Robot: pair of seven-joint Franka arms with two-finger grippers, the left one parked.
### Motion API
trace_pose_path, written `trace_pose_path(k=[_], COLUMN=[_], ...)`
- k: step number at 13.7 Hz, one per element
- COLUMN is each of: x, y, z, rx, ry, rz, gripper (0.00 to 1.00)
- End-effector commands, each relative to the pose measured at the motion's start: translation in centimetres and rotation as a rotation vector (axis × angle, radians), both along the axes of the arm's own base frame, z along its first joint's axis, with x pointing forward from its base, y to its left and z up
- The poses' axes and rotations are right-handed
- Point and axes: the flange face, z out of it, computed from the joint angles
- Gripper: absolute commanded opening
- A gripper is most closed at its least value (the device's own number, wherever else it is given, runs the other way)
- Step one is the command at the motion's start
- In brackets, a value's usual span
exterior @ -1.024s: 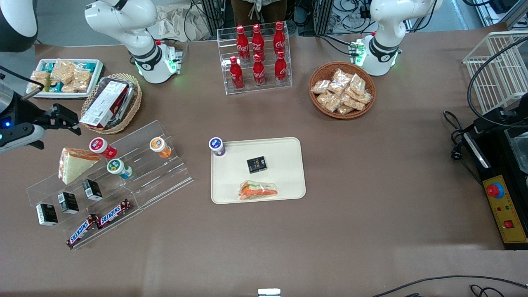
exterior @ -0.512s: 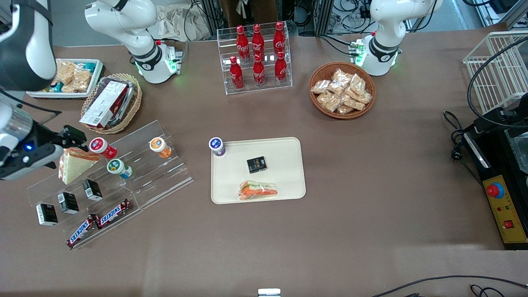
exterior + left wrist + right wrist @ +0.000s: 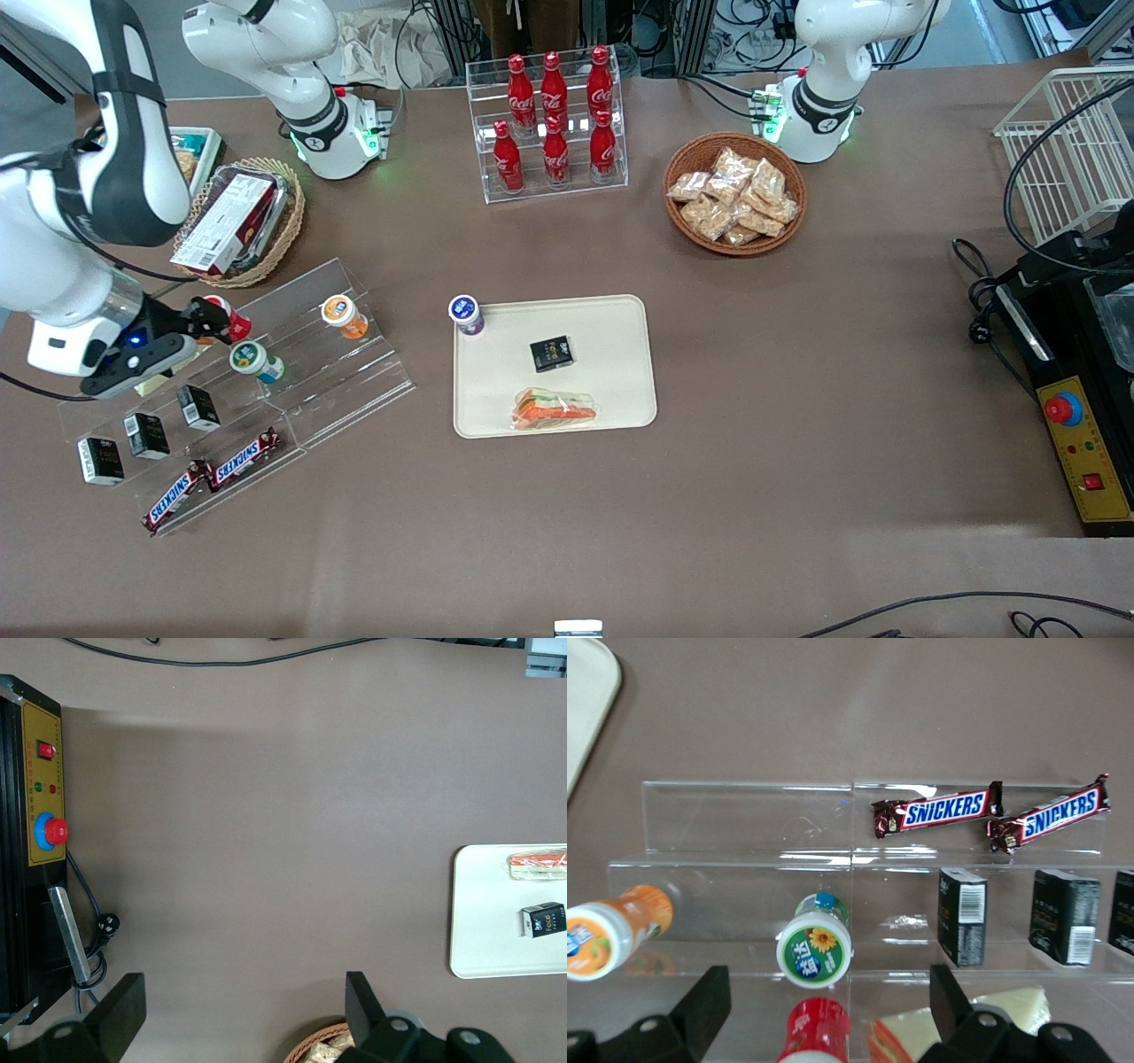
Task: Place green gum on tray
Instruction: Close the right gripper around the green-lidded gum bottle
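Observation:
The robot needs to put the green gum on the tray (image 3: 611, 328), so its gripper should next grab the green gum's white-rimmed green lid (image 3: 248, 356).
The green gum (image 3: 255, 361) lies on the middle step of a clear acrylic stepped stand (image 3: 354, 381); in the right wrist view the green gum (image 3: 814, 943) shows its white-rimmed green lid. My gripper (image 3: 211, 319) hangs over the stand's upper step, above the red-lidded bottle (image 3: 814, 1029) and a little farther from the front camera than the green gum. My gripper (image 3: 828, 1010) is open and empty, its fingers (image 3: 700, 1003) wide apart. The cream tray (image 3: 611, 328) lies at mid-table toward the parked arm, holding a black box (image 3: 551, 353) and a sandwich (image 3: 555, 409).
An orange-lidded bottle (image 3: 343, 315) lies on the stand, a purple-lidded bottle (image 3: 465, 314) at the tray's corner. The stand also holds black boxes (image 3: 146, 434), Snickers bars (image 3: 217, 474) and a sandwich wedge (image 3: 1001, 1014). A wicker basket (image 3: 237, 221) and cola rack (image 3: 554, 124) stand farther back.
My gripper has swung from the working arm's table edge in over the stand and now covers the sandwich wedge and red-lidded bottle. The bottles and tray have not moved.

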Motion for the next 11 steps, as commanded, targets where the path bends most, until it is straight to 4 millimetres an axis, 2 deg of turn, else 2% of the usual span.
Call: trace_pose_path(k=[1,6,11], x=[-2.6,-5.4,-5.9], y=[-0.1,0.3,0.4], z=[-3.2,-8.4,-9.9], rx=[-0.005,0.018,0.015], ry=[-0.039,-0.072,-0.075], rz=[0.015,-0.019,-0.019], gripper=[1.00,1.00,0.99])
